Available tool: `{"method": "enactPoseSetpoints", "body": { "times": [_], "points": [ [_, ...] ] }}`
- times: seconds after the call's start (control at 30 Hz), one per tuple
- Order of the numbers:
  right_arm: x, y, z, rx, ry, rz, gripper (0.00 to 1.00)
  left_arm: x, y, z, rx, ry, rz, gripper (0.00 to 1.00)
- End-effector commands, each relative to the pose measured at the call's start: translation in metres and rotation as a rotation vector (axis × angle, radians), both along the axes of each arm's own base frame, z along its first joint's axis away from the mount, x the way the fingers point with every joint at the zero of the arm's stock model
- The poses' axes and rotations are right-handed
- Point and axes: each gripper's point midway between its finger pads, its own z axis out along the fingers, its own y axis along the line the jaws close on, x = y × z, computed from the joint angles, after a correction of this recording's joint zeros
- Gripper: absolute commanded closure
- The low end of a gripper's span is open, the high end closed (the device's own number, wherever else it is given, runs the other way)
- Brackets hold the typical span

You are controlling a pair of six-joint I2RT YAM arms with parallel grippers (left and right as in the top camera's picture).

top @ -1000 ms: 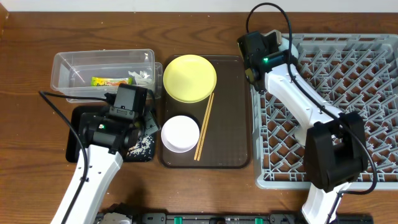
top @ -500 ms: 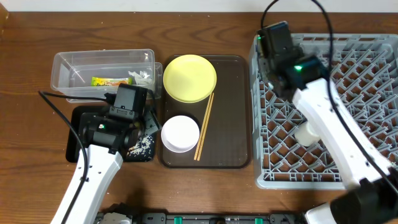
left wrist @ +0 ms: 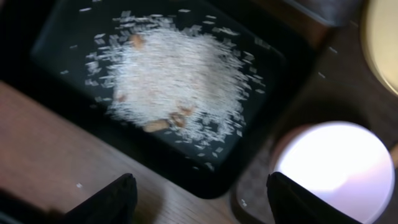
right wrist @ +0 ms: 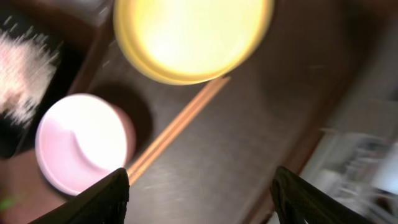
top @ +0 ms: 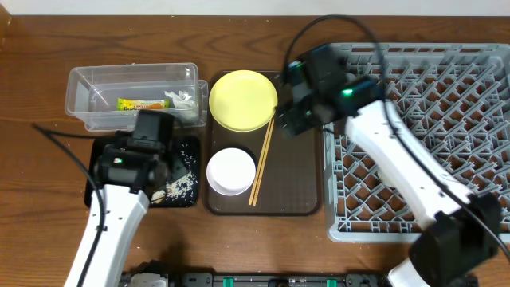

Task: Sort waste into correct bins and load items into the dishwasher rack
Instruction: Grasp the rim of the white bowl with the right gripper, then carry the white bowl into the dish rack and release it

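Next, my right gripper grabs the white-pinkish bowl's rim (top: 253, 173) (right wrist: 127, 144) on its chopsticks side, so its body stays free to slot into the dishwasher rack.
A yellow plate (top: 243, 100), a white-pinkish bowl (top: 231, 170) and wooden chopsticks (top: 261, 163) lie on the brown serving tray (top: 301, 187). The clear tub (top: 103, 84) holds the yellow-green wrapper (top: 139, 104) and white tissue (top: 182, 99). The black tray (top: 97, 187) holds loose rice (top: 182, 185), also in the left wrist view (left wrist: 174, 74). My left gripper (top: 163, 175) (left wrist: 202, 202) hangs open and empty above the black tray's near corner. My right gripper (top: 288, 112) (right wrist: 205, 205) is open and empty above the brown tray, beside the plate (right wrist: 189, 34), chopsticks (right wrist: 177, 127) and bowl (right wrist: 81, 143). A white cup in the rack is mostly hidden under my right arm.
The grey dishwasher rack (top: 454, 96) fills the right side, its left edge against the brown tray. My right arm crosses the rack's left part. Bare wood table lies in front of the black tray (left wrist: 56, 155).
My right gripper has swung left from above the rack's back left corner to above the brown tray. My left arm has shifted a little to the left over the black tray.
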Motion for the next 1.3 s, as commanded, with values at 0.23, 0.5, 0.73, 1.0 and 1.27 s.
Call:
{"method": "enactPoseSetpoints", "body": {
  "times": [0.23,0.5,0.73,1.0,1.27],
  "points": [
    [-0.053,0.063,-0.078,-0.063,0.212,0.145,0.37,-0.004,0.033,0.006,0.018,-0.017,0.153,0.27],
    [-0.065,0.068,-0.126,-0.16,0.287,0.117,0.54,-0.004,0.033,0.006,0.018,-0.017,0.153,0.27],
    [-0.055,0.071,-0.128,-0.145,0.26,0.105,0.99,-0.004,0.033,0.006,0.018,-0.018,0.153,0.27],
    [0.0,0.031,-0.074,-0.21,0.109,-0.03,0.99,-0.004,0.033,0.006,0.018,-0.017,0.153,0.27],
    [0.068,-0.053,0.04,-0.237,-0.215,-0.206,0.99,-0.003,0.033,0.006,0.018,-0.018,0.153,0.27]
  ]
}}
